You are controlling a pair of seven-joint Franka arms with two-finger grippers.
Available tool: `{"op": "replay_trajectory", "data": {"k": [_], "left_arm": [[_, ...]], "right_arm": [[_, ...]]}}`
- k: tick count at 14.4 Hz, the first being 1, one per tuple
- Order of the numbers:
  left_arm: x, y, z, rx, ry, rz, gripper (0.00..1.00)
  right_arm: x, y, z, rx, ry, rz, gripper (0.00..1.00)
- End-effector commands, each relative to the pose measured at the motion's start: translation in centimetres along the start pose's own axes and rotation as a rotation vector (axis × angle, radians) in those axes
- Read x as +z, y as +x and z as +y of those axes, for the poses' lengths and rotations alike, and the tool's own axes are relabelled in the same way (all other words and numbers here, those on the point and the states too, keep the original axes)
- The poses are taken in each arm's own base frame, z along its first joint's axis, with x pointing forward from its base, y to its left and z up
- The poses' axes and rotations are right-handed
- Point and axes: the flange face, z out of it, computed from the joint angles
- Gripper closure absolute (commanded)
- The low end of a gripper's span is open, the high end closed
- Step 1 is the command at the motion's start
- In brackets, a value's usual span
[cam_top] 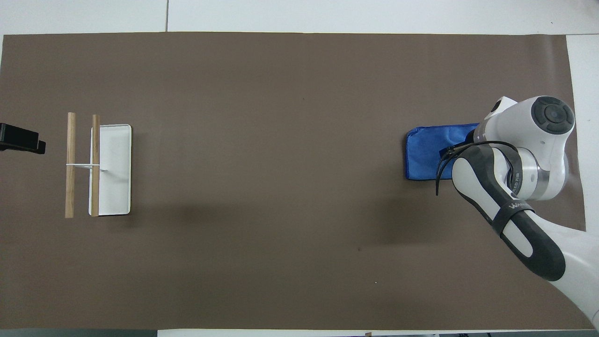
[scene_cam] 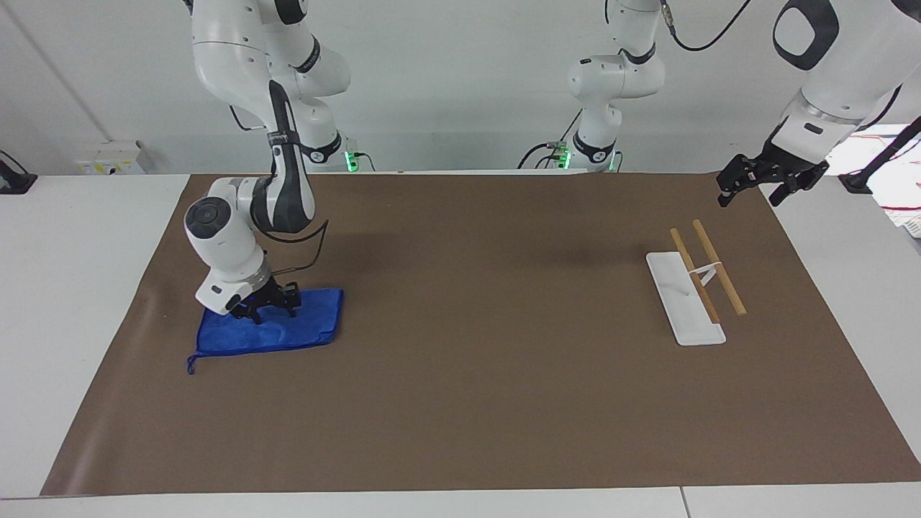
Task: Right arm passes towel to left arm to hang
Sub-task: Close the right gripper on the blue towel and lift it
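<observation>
My right gripper grabs the middle of the royal-blue towel point(scene_cam: 288, 334) next, so that my left gripper can later hang the towel over the rack's wooden bars.
The royal-blue towel point(scene_cam: 288, 334) lies flat on the brown mat at the right arm's end of the table, and its loop cord point(scene_cam: 191, 363) trails from one corner. It also shows in the overhead view point(cam_top: 428, 154), partly hidden under the right arm. My right gripper point(scene_cam: 272, 314) is down on the towel's edge nearer to the robots, with its fingers apart and tips on the cloth. My left gripper point(scene_cam: 752, 193) is open and empty, and waits in the air over the mat's side edge beside the rack. Only its tip point(cam_top: 23, 142) shows in the overhead view.
A towel rack stands at the left arm's end, with a white base point(scene_cam: 683, 298) and two wooden bars point(scene_cam: 709, 270). It also shows in the overhead view point(cam_top: 114, 187). The brown mat point(scene_cam: 489, 374) covers the table. The left arm's own white base stands at the back.
</observation>
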Motion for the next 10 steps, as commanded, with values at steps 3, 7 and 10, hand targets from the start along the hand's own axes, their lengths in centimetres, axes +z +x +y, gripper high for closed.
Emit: {"op": "replay_trajectory", "data": {"k": [3,7,10], "left_arm": [[-0.1,-0.5,0.2,-0.006,0.0,0.01,0.0],[-0.1,-0.5,0.2,-0.006,0.0,0.01,0.0],[-0.1,-0.5,0.2,-0.006,0.0,0.01,0.0]], "right_arm": [[0.3,-0.4,0.6,-0.015,-0.004,-0.002,0.69],[0.0,-0.2,0.3,-0.017,-0.002,-0.01,1.0],[-2.8,1.4,0.0,-0.007,0.014,-0.045,1.0]]}}
